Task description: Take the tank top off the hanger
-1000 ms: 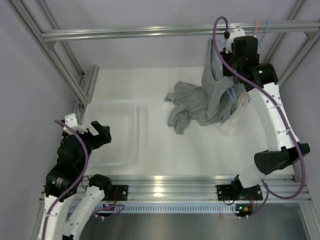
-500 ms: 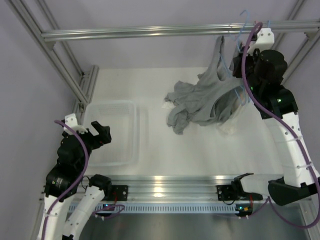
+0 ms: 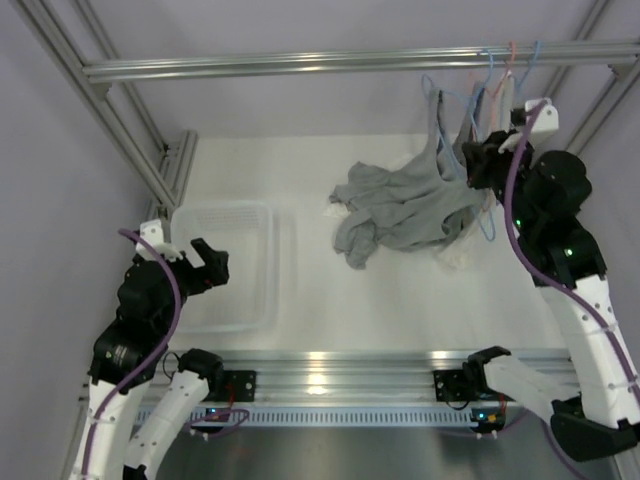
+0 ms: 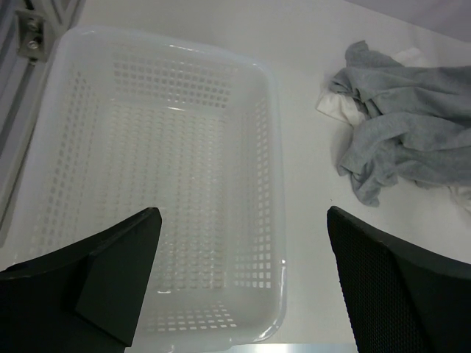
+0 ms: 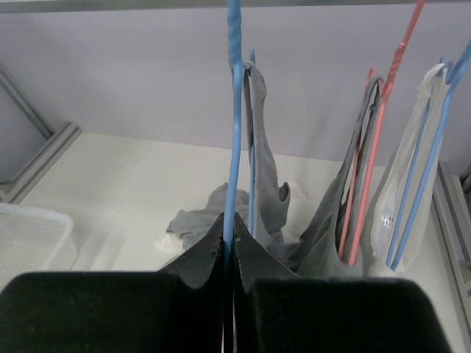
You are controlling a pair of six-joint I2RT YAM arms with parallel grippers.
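The grey tank top needs to slip off the blue hanger's end, so my left gripper will next grip it by its raised strap (image 3: 435, 122).
My right gripper (image 5: 229, 222) is shut on the wire of a blue hanger (image 5: 234, 125), which rises straight up between its fingers. A grey tank top (image 5: 263, 169) hangs by one strap from that hanger just behind the wire. In the top view the tank top (image 3: 436, 185) stretches from the raised strap down to the table, and the right gripper (image 3: 478, 160) sits at its right edge. My left gripper (image 4: 243, 220) stands open above a white basket (image 4: 158, 95), with nothing between its fingers.
A pile of grey clothes (image 3: 380, 210) lies on the table left of the tank top. A red hanger (image 5: 375, 147) with a grey garment and another blue hanger (image 5: 423, 169) with a white garment hang to the right. A metal rail (image 3: 300, 65) crosses overhead.
The right arm has swung right, up and nearer, taking the blue hanger with it and stretching the tank top sideways. The left gripper has shifted slightly.
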